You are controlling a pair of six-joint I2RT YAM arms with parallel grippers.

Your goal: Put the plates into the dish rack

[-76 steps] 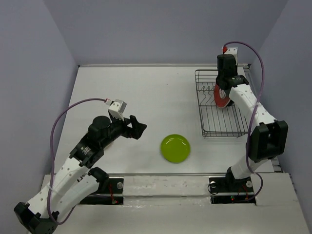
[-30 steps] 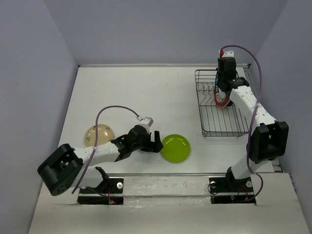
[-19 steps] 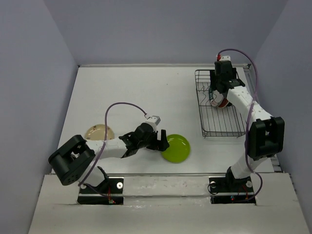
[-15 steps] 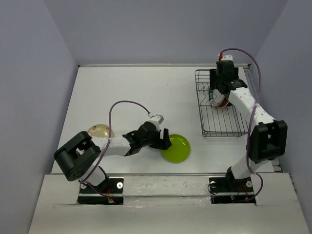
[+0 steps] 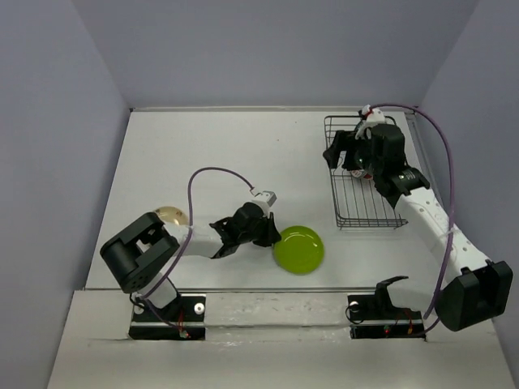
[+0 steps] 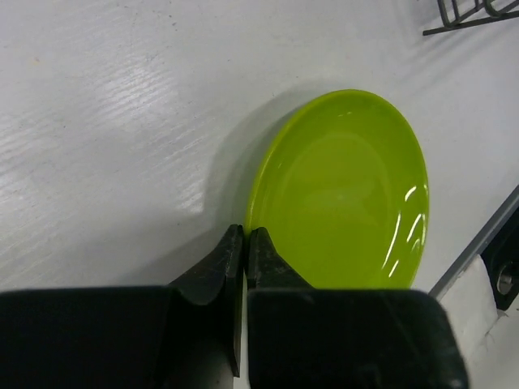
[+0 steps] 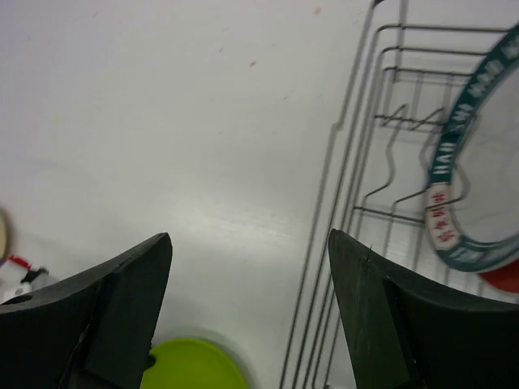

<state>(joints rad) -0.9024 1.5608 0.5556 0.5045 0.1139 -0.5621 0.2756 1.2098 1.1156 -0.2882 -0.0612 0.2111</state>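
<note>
My right gripper is about to load the plate into the rack. Next, it will grab the rim of the green plate (image 5: 298, 249) opposite my left gripper.
The lime green plate (image 5: 298, 249) lies on the white table near the front middle. My left gripper (image 5: 272, 235) is shut on its left rim, one finger (image 6: 272, 259) inside the plate and the other outside. In the left wrist view the lime green plate (image 6: 345, 194) fills the middle. The black wire dish rack (image 5: 369, 203) stands at the right. In it stand a white plate (image 7: 478, 203) with a teal band and a red one just right of it, upright between the prongs. My right gripper (image 5: 345, 152) hangs open over the rack's left edge, nothing between its fingers (image 7: 138, 275). A small beige plate (image 5: 168, 214) lies at the left.
The left arm lies low across the table and covers part of the beige plate. Purple-grey walls close in the table on three sides. The right wrist view shows the rack's wire (image 7: 381, 121) and the green plate (image 7: 195, 365) far below.
My left gripper reached the green plate and shut on its rim, nudging it slightly right. My right gripper opened, let go of the white plate with the teal band in the rack and drew back leftwards.
</note>
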